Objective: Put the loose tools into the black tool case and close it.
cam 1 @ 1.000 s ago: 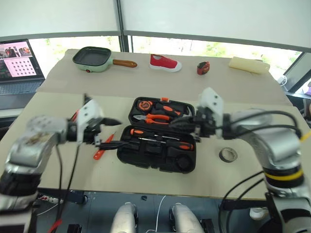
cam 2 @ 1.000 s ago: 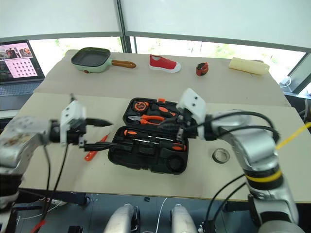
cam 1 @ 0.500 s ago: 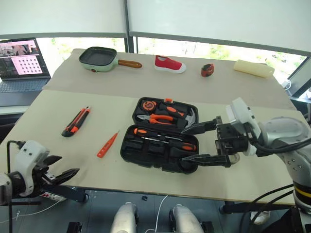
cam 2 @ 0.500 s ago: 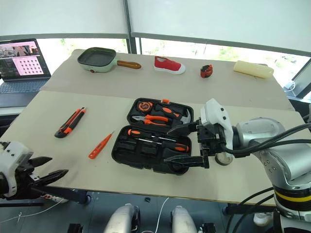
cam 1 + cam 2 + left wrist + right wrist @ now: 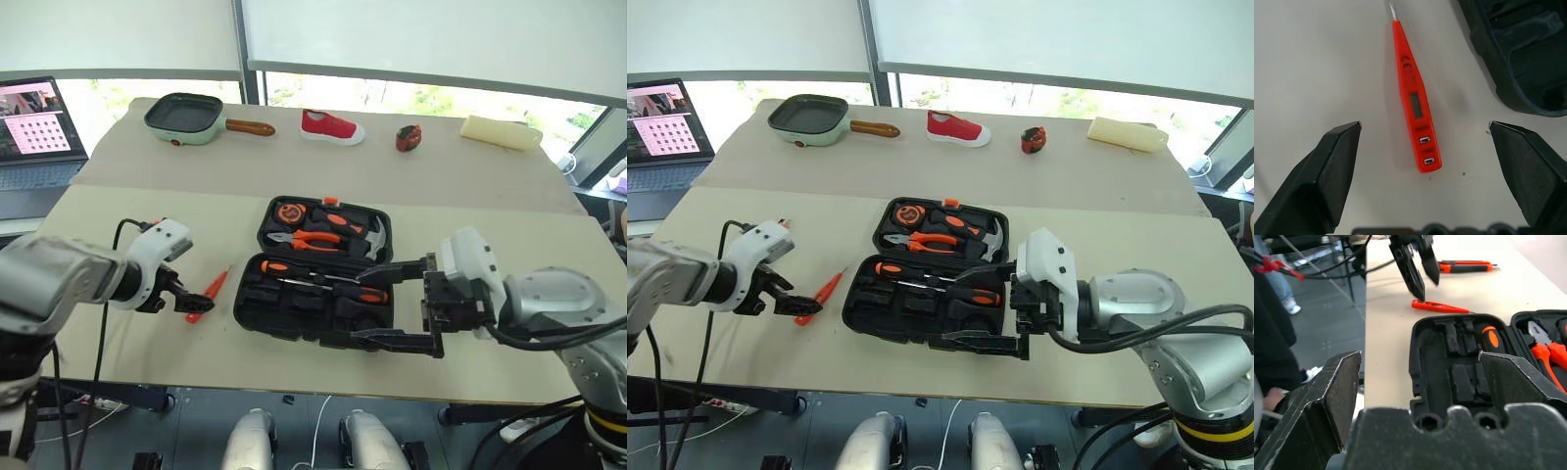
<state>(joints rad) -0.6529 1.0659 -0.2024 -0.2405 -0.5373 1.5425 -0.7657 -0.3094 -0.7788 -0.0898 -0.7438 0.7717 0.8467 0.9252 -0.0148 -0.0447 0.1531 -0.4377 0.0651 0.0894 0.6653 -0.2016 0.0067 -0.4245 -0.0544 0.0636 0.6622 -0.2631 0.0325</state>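
Observation:
My left gripper is to grab the voltage tester next by its flat orange body (image 5: 214, 290), because the bare metal tip (image 5: 229, 269) narrows to a point.
The black tool case (image 5: 294, 308) lies open in the middle of the table. Two screwdrivers (image 5: 277, 266) rest in its near half. A small orange voltage tester lies loose on the table just left of the case. My left gripper (image 5: 179, 297) hangs open over it and points down, with a finger on either side and touching nothing. The orange-and-black utility knife (image 5: 1466, 267) lies further left, behind that hand. My right gripper (image 5: 343, 306) is open and empty, its fingers reaching level across the case's near right part.
Orange-handled pliers (image 5: 313, 238), a hammer and a round tape measure sit in the case's far half. Along the far table are a green frying pan (image 5: 186, 116), a red shoe (image 5: 331, 127), a red-and-black gadget (image 5: 409, 138) and a pale block (image 5: 502, 131). A laptop (image 5: 29, 127) stands far left.
My left gripper has swung from the table's front left edge to over the small orange voltage tester and tipped downward. My right gripper has opened wide and drawn back from the case's middle.

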